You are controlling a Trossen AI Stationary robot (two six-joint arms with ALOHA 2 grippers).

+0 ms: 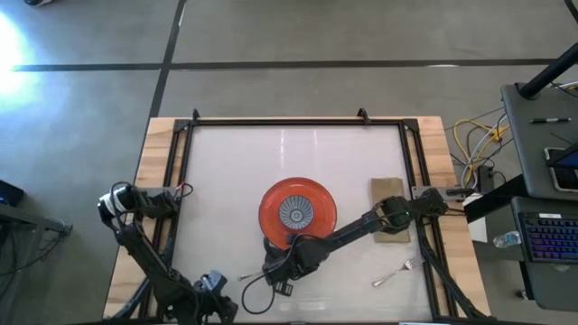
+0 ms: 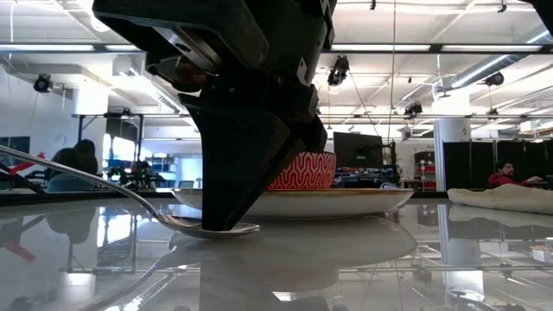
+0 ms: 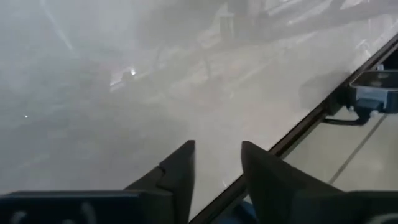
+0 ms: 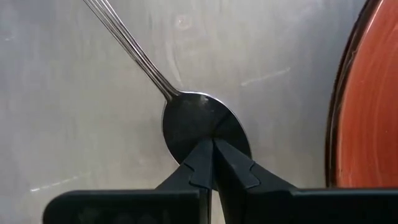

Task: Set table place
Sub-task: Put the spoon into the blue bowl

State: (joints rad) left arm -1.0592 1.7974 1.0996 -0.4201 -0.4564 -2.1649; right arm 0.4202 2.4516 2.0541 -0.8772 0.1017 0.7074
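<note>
The spoon's hollow end needs to stay free to rest in the patterned bowl point(image 1: 296, 213). My left gripper should grab the spoon by its handle point(image 1: 245, 277) next.
On the white table point(image 1: 235, 162) a red plate point(image 1: 271, 203) carries a patterned bowl point(image 1: 296, 213). A metal spoon point(image 4: 199, 121) lies just near of the plate. Its bowl is on the table and its handle point(image 2: 78, 171) slopes up toward the near left. My right gripper point(image 4: 213, 142) stands shut over the spoon's bowl, beside the plate's rim point(image 4: 367, 106). My left gripper point(image 3: 217, 149) is open with nothing between its fingers, at the table's near left edge point(image 1: 215, 293). My right gripper sets its shut fingertips point(image 2: 216, 226) on the hollow of the spoon's bowl point(image 4: 193, 124), close to the bowl's end away from the handle. The fingers come steeply from above. The bowl lies on the table under them while the handle stands raised; I cannot tell whether they pinch the rim.
A brown napkin point(image 1: 388, 194) lies right of the plate, partly under my right arm. A fork point(image 1: 399, 271) lies near the table's near right. A black metal frame point(image 1: 176, 181) runs along the table's sides. Free white surface lies left of and beyond the plate.
</note>
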